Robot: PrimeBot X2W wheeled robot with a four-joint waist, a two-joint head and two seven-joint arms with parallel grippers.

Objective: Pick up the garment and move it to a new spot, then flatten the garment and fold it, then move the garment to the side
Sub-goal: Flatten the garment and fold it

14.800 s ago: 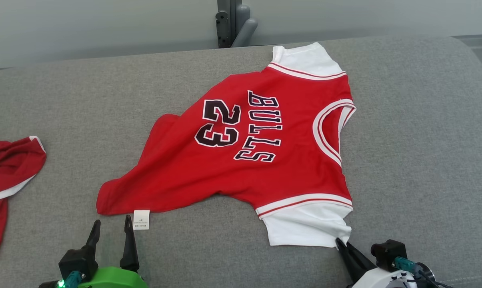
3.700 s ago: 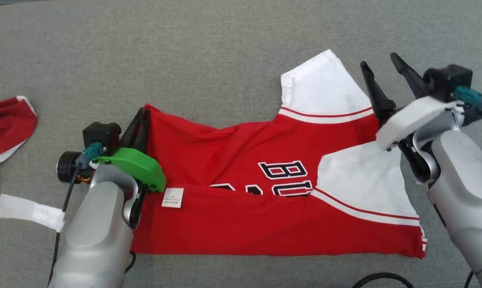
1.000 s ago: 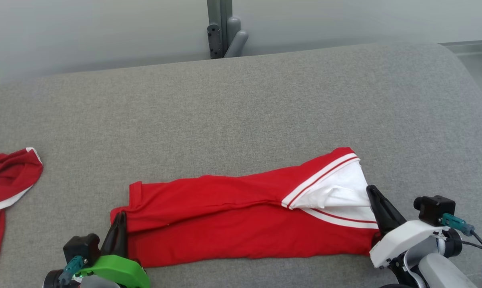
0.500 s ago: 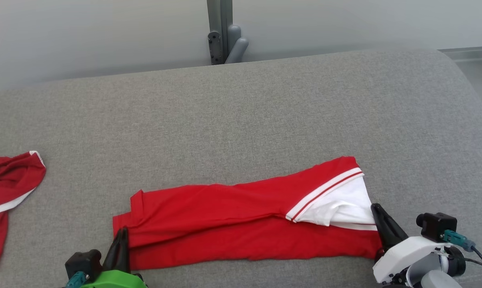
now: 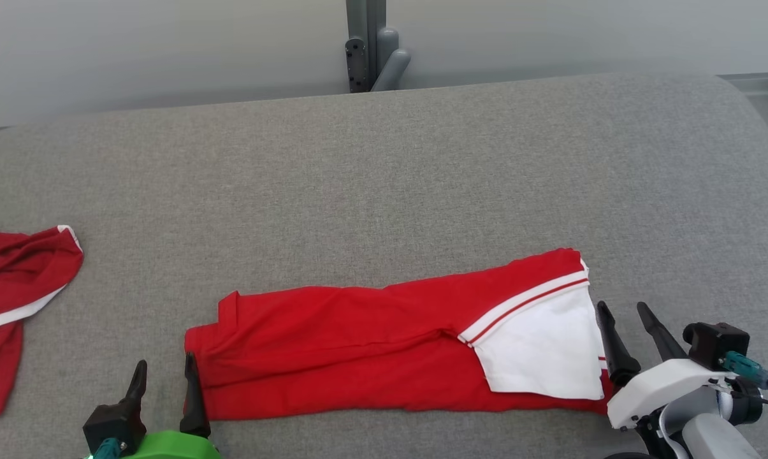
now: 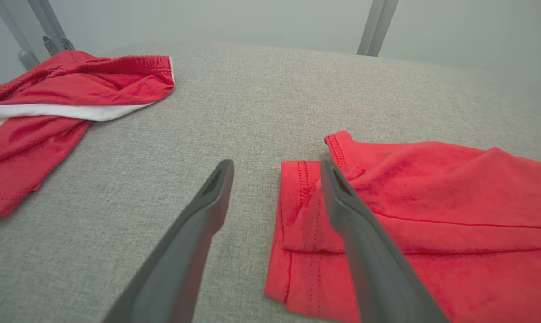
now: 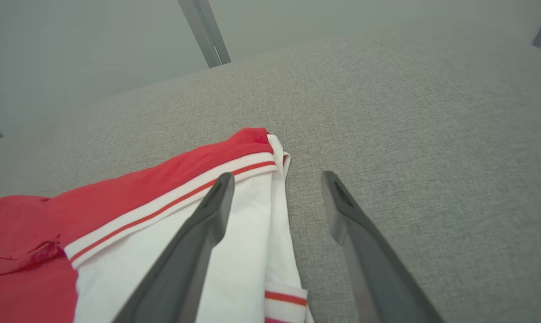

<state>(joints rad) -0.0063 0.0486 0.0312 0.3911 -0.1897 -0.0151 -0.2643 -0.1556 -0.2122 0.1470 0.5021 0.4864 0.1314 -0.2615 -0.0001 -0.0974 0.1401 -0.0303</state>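
Observation:
The right gripper grabs the jersey by its white end [image 5: 584, 371] next, to fold the red jersey's long strip [image 5: 320, 344] shorter.
The garment [image 5: 358, 344] is a red jersey lying folded into a long strip across the near part of the grey cushion [image 5: 422, 178], with a white sleeve [image 5: 536, 350] flat on its right end. My left gripper [image 5: 165, 361] stands open at the strip's left end. In the left wrist view its right finger [image 6: 342, 202] lies over the garment's [image 6: 432, 202] hem and the other over bare cushion. My right gripper [image 5: 621, 307] is open at the right end. There its left finger [image 7: 207, 215] lies over the white sleeve [image 7: 234, 269]. Neither gripper holds anything.
A second red garment [image 5: 20, 287] with white trim lies crumpled at the cushion's left edge, also seen in the left wrist view [image 6: 63, 89]. A grey metal post [image 5: 371, 44] stands behind the cushion against a pale wall. Bare cushion stretches beyond the strip.
Both grippers were shut on the strip's ends and have now opened, letting go. The white sleeve has settled flat. The head view has shifted slightly.

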